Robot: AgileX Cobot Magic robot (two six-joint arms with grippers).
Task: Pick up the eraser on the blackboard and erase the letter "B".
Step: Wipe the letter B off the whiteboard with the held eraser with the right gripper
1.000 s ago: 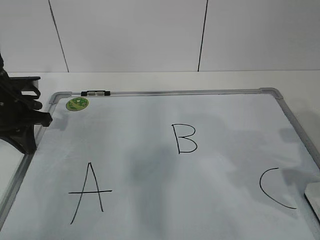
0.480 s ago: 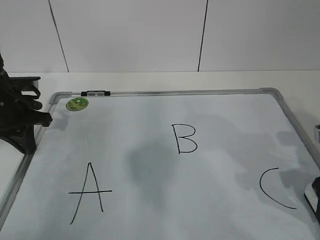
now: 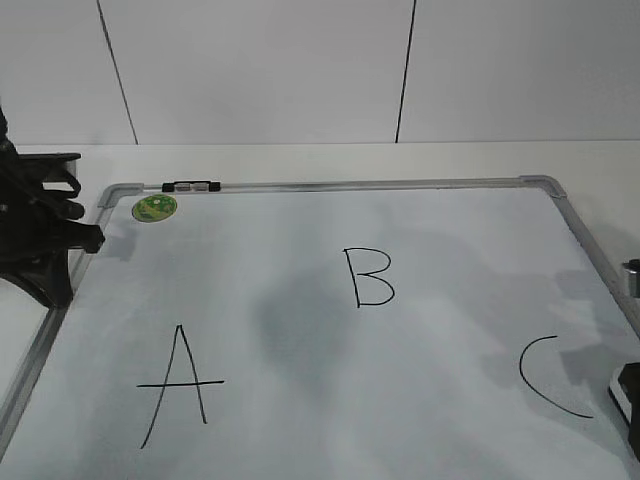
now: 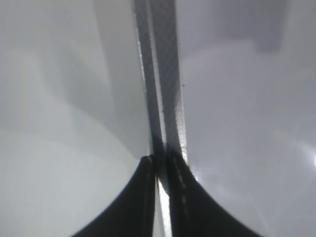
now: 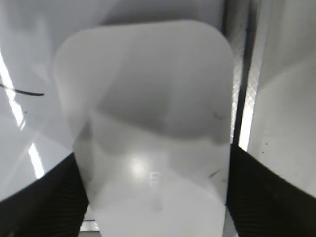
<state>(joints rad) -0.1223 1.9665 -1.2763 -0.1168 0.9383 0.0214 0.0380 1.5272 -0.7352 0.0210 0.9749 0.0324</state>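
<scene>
The letter "B" should be erased from the whiteboard, so the robot's right gripper, which is open around the long sides of the white eraser, should next close on it, move it over to the letter and wipe.
The whiteboard (image 3: 300, 240) lies flat, with the black letter "B" (image 3: 369, 277) near its middle. The white eraser (image 5: 148, 113) lies at the board's right edge; only a sliver of it (image 3: 618, 388) shows in the exterior view. My right gripper (image 5: 153, 150) is open around the eraser, with one black finger beside each long side of the eraser. It shows at the lower right edge of the exterior view (image 3: 632, 392). My left gripper (image 4: 160, 160) is shut and empty over the board's left frame rail, at the far left of the exterior view (image 3: 95, 240).
A black "A" (image 3: 180, 385) is at the lower left and a black "C" (image 3: 550, 378) at the lower right, next to the eraser. A round green sticker (image 3: 154, 208) and a small black-and-silver clip (image 3: 190, 186) sit at the top left frame. A white wall stands behind.
My right gripper has come into view at the lower right and lowered over the eraser, which now shows less. The left arm has not moved.
</scene>
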